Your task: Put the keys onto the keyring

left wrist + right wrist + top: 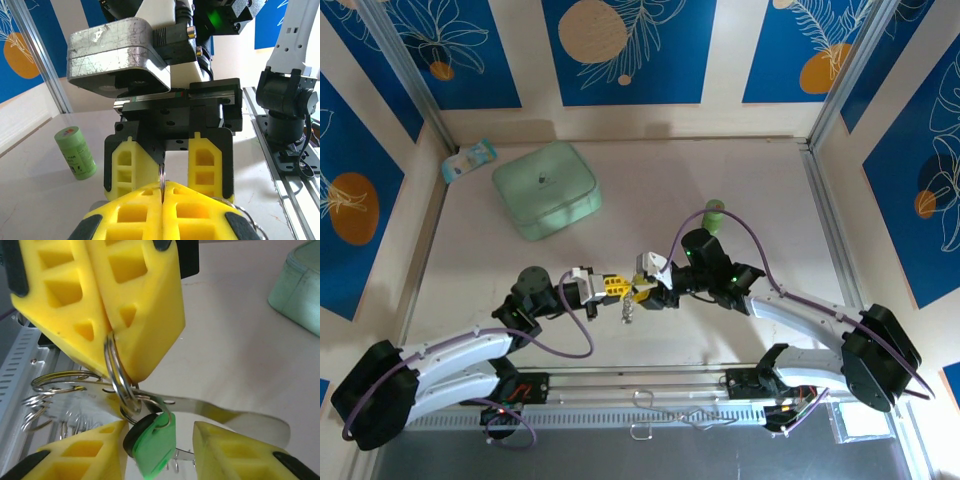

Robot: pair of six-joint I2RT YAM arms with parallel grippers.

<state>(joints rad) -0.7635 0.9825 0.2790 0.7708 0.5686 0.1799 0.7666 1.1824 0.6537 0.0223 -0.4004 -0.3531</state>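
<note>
My right gripper should close on the green key head point(156, 445) now. The head hangs between its open fingers and reaches past them, so it would be caught.
My left gripper point(163, 187) is shut on the keyring's thin silvery split ring point(162, 176), which stands edge-on between its yellow fingers. In the right wrist view those same left fingers point(125, 305) pinch the ring point(116, 371) from above. A green-headed key point(156, 440) with a dark edge hangs from the ring. My right gripper point(159, 426) is open, one finger on each side of the key, the left finger close to its dark edge. A flat metal plate stretches behind the key, with more rings point(44, 396) off to the left. From above, both grippers point(605, 287) point(645, 290) meet at mid-table with the ringed metal plate point(628, 312) dangling below.
A green cylinder point(715, 213) stands upright behind the right arm. The mint-green square box point(546, 188) sits at the back left, with a small packet point(470, 160) by the wall. A metal rail with wire hooks point(670, 410) runs along the near edge.
</note>
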